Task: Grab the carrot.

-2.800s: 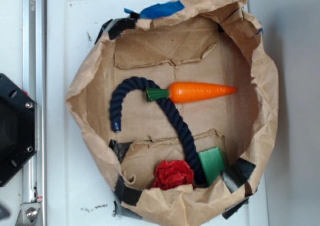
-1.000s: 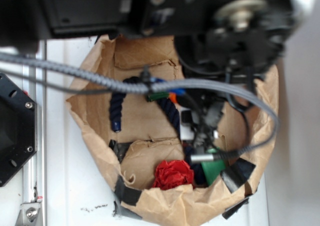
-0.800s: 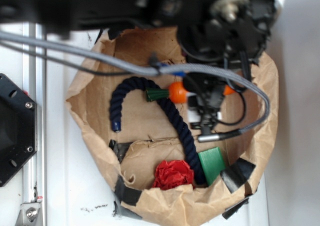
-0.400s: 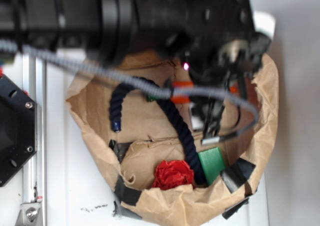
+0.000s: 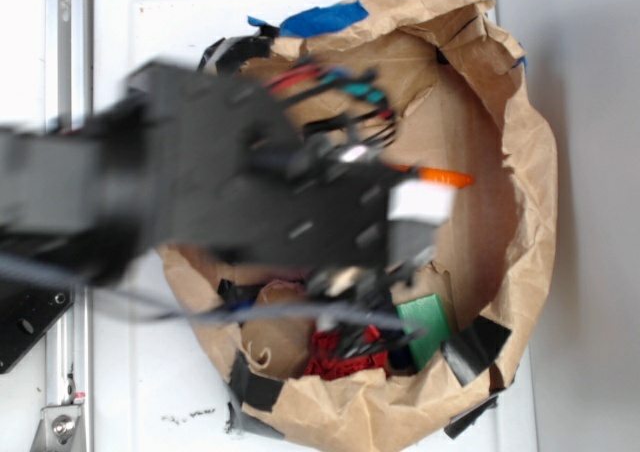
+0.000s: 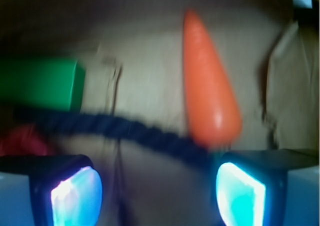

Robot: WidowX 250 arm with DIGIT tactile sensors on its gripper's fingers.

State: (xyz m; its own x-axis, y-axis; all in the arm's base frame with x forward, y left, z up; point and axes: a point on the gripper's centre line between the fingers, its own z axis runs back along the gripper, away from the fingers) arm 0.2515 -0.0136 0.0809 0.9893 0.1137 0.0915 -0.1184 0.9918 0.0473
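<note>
The carrot tapers to a narrow point at its far end, so my gripper next needs to grab the carrot by its thick end (image 6: 215, 123).
The orange carrot (image 6: 207, 86) lies on the brown paper, point away from me in the wrist view, its thick end just ahead of my right fingertip (image 6: 240, 193). My gripper (image 6: 157, 196) is open with nothing between its fingers; bare paper, a stretch of dark rope (image 6: 125, 128) and the carrot's thick end show ahead of the gap. From the exterior camera my blurred black arm (image 5: 250, 192) covers most of the carrot, leaving just the orange tip (image 5: 445, 177) in sight. The stem end is hidden.
Everything sits in a crumpled brown paper bag (image 5: 530, 172) with raised walls. A green block (image 5: 425, 327) and a red ball (image 5: 340, 357) lie at its near side; the wrist view has the green block (image 6: 42, 83) at left. Blue tape (image 5: 325, 19) marks the far rim.
The arm has swept across the bag and now covers its left and middle. The carrot lies where it was, more of it hidden than before.
</note>
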